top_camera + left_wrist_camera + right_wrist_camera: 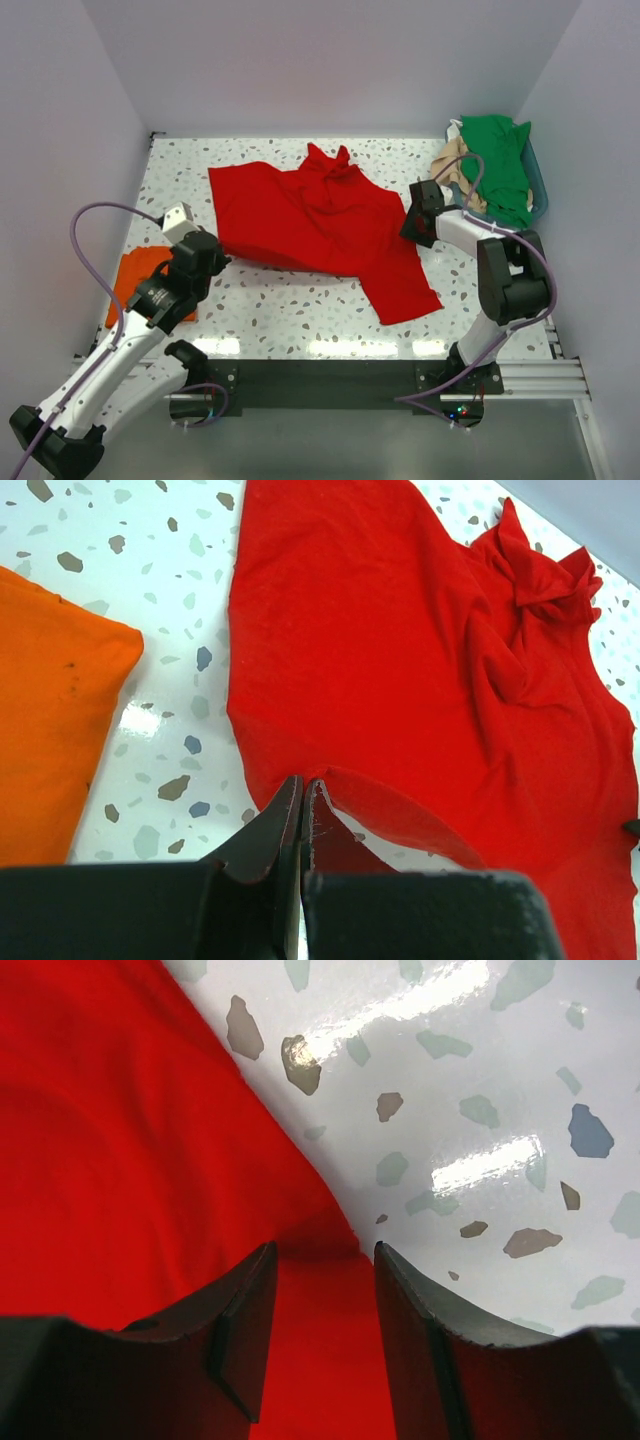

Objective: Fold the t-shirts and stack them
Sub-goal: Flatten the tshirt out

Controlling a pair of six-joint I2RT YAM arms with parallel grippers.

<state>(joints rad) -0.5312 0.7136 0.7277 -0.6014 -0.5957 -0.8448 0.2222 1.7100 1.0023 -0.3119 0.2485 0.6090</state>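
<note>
The red t-shirt's edge (pixel 408 238) is between the open fingers of the right gripper, so the right gripper should close on the red t-shirt now and would pinch its edge.
A large red t-shirt (pixel 310 225) lies spread and rumpled across the middle of the table. My left gripper (pixel 218 260) is at its near-left edge. In the left wrist view the jaws (pixel 302 785) are shut, pinching the hem of the red t-shirt (pixel 400 660), which lifts slightly at the tips. My right gripper (pixel 413 222) is at the shirt's right edge. In the right wrist view it (pixel 322 1252) is open, with the edge of the red cloth (pixel 120 1140) between the fingers. A folded orange t-shirt (pixel 135 282) lies at the left and also shows in the left wrist view (pixel 50 710).
A teal basket (pixel 540 190) stands at the back right corner, holding a green t-shirt (pixel 497 160) and a tan one (pixel 455 162). White walls enclose the speckled table (pixel 300 315) on three sides.
</note>
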